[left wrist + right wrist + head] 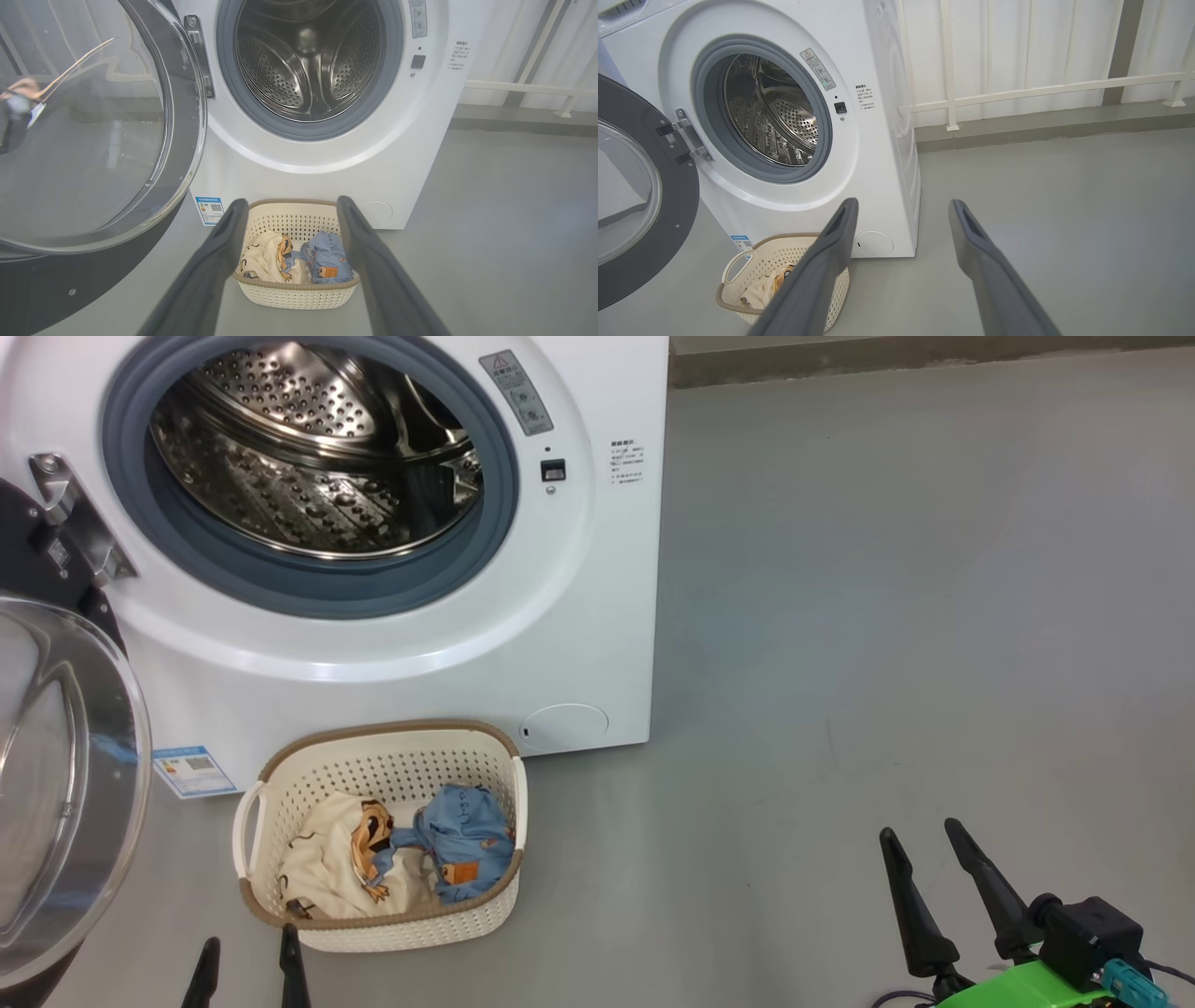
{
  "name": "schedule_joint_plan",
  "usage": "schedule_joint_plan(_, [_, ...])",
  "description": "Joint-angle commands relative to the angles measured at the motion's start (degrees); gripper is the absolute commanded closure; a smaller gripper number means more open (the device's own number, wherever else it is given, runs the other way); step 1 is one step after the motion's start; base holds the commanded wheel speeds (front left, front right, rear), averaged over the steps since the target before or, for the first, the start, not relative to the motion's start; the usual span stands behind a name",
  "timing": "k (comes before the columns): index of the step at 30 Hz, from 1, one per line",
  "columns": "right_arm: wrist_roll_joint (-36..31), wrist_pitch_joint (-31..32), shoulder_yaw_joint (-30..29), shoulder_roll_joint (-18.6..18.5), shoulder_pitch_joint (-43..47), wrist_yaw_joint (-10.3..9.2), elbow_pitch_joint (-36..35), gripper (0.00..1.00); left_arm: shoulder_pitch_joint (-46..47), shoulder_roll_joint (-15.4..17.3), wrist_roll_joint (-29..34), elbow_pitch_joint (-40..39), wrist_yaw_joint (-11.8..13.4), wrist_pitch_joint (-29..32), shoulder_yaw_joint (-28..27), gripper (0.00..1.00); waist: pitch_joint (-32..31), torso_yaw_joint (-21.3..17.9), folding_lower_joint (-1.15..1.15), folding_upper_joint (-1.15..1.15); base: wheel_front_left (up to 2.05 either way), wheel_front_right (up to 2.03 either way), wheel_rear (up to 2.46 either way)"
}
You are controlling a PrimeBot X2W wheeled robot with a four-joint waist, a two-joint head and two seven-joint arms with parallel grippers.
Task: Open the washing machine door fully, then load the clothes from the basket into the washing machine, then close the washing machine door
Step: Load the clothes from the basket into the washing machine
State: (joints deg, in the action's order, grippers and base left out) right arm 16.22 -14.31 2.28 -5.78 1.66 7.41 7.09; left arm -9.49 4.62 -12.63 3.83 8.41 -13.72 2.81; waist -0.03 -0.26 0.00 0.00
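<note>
My left gripper needs to grab the cream garment by its bunched orange-printed fold [370, 839] next, because the plain cream cloth [320, 861] is lying slack against the basket.
The white washing machine [579, 616] stands with its steel drum [317, 448] exposed. Its door [65, 775], black-rimmed with a bulging glass bowl, is swung wide to the left [88, 135] [635, 196]. On the floor before the machine sits the cream basket [383, 929] [299, 296] [733, 266], holding the clothes: a cream garment [327, 868] [264, 259] and a light blue one [467, 835] [327, 261]. My left gripper [247, 952] [289, 205] is open, just in front of the basket. My right gripper [924, 831] [901, 203] is open over bare floor, far right of the basket.
Grey floor [887, 616] spreads to the right of the machine. A white panelled wall with a low rail [1041, 86] runs behind. A blue label sticker [194, 771] and a round service flap [564, 726] mark the machine's lower front.
</note>
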Motion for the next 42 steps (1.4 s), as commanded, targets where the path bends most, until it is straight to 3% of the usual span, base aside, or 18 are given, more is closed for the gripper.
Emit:
schedule_joint_plan(1, [-0.72, -0.69, 0.87, -0.43, -0.62, 0.08, -1.26, 0.00, 1.83, 0.94, -0.64, -1.22, 0.54, -0.59, -1.94, 0.00, 0.11, 0.15, 0.00, 0.00, 0.49, -0.49, 0.00])
schedule_joint_plan(24, [-0.24, -0.69, 0.82, -1.19, -1.30, 0.08, -1.72, 0.00, 3.15, 0.88, -0.82, -0.94, 2.37, -1.04, -2.53, 0.00, 2.83, 1.97, 0.00, 0.00, 1.52, -1.52, 0.00])
schedule_joint_plan(42, [-0.26, -0.69, 0.26, -1.71, -1.59, 0.08, -2.30, 0.00, 4.15, 0.21, -0.77, -0.16, 1.40, -1.26, -1.76, 0.00, 4.75, 2.29, 0.00, 0.00, 0.20, -0.20, 0.00])
